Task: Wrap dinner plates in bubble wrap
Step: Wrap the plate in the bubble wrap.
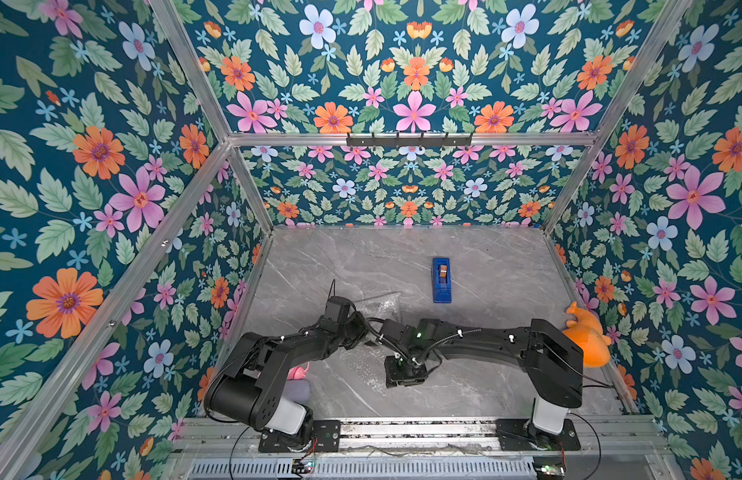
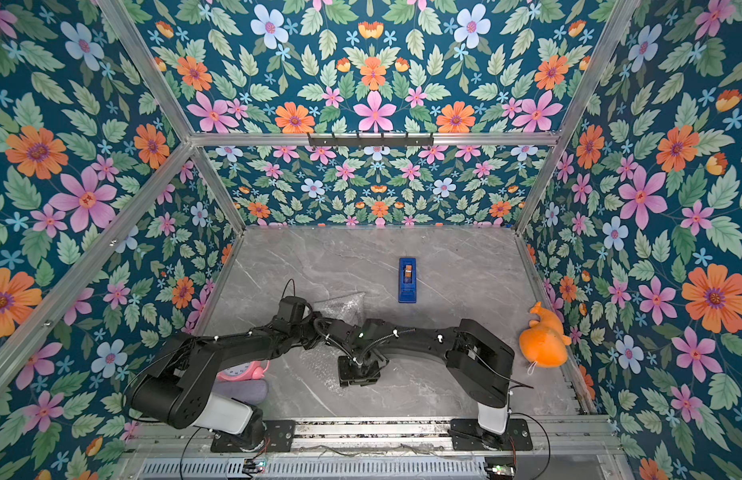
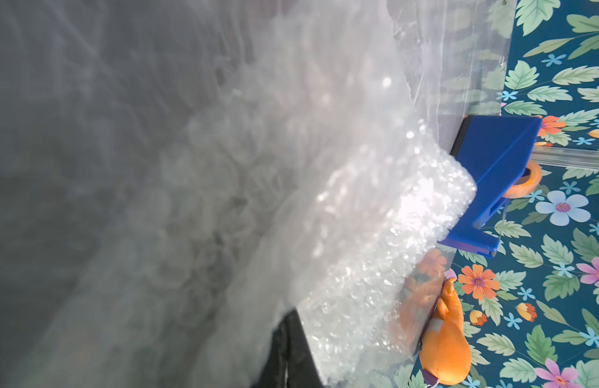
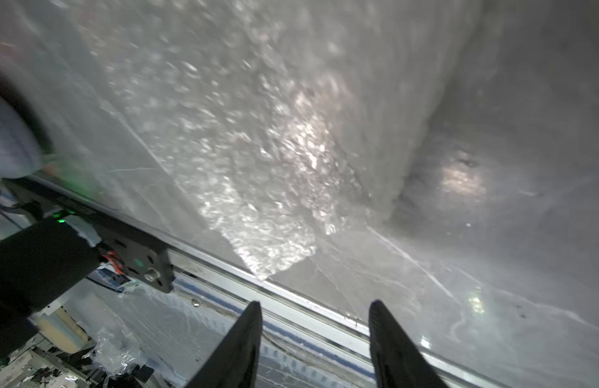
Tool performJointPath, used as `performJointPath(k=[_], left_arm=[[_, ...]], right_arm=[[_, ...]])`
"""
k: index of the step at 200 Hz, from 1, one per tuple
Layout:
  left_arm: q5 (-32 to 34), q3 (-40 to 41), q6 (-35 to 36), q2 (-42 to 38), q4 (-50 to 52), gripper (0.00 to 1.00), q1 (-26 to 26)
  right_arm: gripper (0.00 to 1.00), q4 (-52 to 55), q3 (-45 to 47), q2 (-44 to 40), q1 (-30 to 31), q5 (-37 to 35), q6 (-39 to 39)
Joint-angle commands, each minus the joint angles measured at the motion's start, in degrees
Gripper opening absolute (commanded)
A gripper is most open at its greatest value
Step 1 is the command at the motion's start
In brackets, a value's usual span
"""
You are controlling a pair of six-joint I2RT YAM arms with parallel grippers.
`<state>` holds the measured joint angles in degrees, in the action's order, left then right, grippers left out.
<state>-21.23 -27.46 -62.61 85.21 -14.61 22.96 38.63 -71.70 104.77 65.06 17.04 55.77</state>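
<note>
My right gripper pinches the bubble wrap's loose corner by the front bar next, to fold the bubble wrap point(image 1: 379, 305) over the dinner plates.
The bubble wrap point(image 1: 379, 305) lies crumpled on the grey marble table between my two arms in both top views, with another fold point(image 2: 319, 365) nearer the front. It fills the left wrist view point(image 3: 358, 235), draped close over the camera. My left gripper point(image 3: 288, 339) is shut, its dark fingers pressed together with the film bunched at their tips. In a top view it sits mid-table point(image 1: 363, 330). My right gripper point(image 4: 315, 305) is open and empty over the table's front edge, just clear of the wrap's corner point(image 4: 274, 255). The dinner plates are hidden.
A blue tape dispenser point(image 1: 441, 279) stands behind the wrap. An orange plush toy point(image 1: 587, 336) lies against the right wall. A pink clock point(image 2: 240, 370) and a grey case point(image 2: 244, 390) sit under the left arm. The metal front rail point(image 4: 291, 299) runs below the right fingers.
</note>
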Motion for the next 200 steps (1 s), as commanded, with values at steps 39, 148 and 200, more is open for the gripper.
performJointPath(k=[39,148,200], left_arm=[[0.23,0.13,1.76,0.96,2.48,0.00,-0.10],[1.12,0.87,2.11,0.84,1.69,0.00,-0.09],[1.28,0.83,2.92,1.96,1.61,0.00,-0.02]], right_arm=[[0.51,-10.25,-0.41,6.14,0.07,6.12,9.43],[0.28,-14.47,3.94,5.93,-2.12,4.13,13.44],[0.02,-20.40,6.51,1.28,-2.13,2.19,10.53]])
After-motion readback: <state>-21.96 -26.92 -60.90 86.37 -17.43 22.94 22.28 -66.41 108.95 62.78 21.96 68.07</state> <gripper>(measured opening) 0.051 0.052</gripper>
